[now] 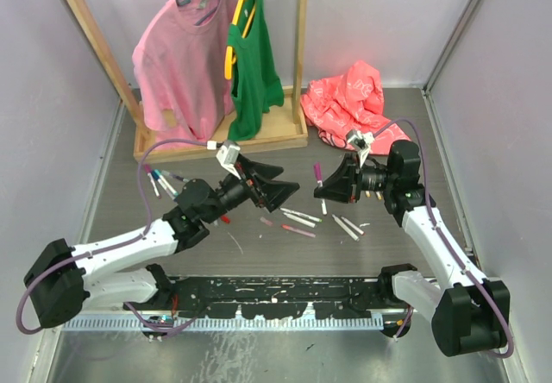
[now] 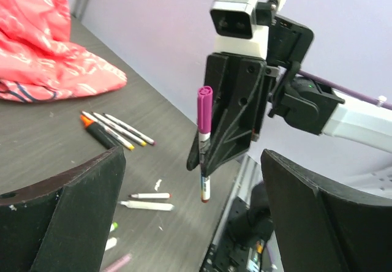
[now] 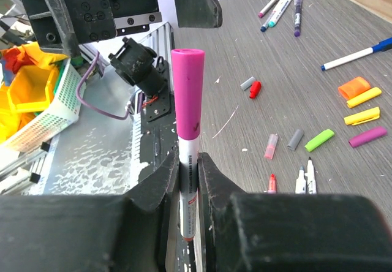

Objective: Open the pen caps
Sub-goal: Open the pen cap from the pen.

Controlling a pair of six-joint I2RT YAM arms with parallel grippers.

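My left gripper will grab the pen's magenta cap next and pull the cap open, while my right gripper holds the pen's body.
My right gripper is shut on a white-barrelled pen and holds it upright above the table; its magenta cap is on. In the right wrist view the barrel sits clamped between the fingers and the cap sticks out past them. My left gripper is open wide and empty, facing that pen at a short gap. In the left wrist view the capped pen hangs between the two fingers. Several loose caps lie on the table. Uncapped pens lie below the grippers.
More capped pens lie at the left, and a black highlighter with others lies near the red bag. A wooden rack with a pink and a green shirt stands behind. A black rail runs along the near edge.
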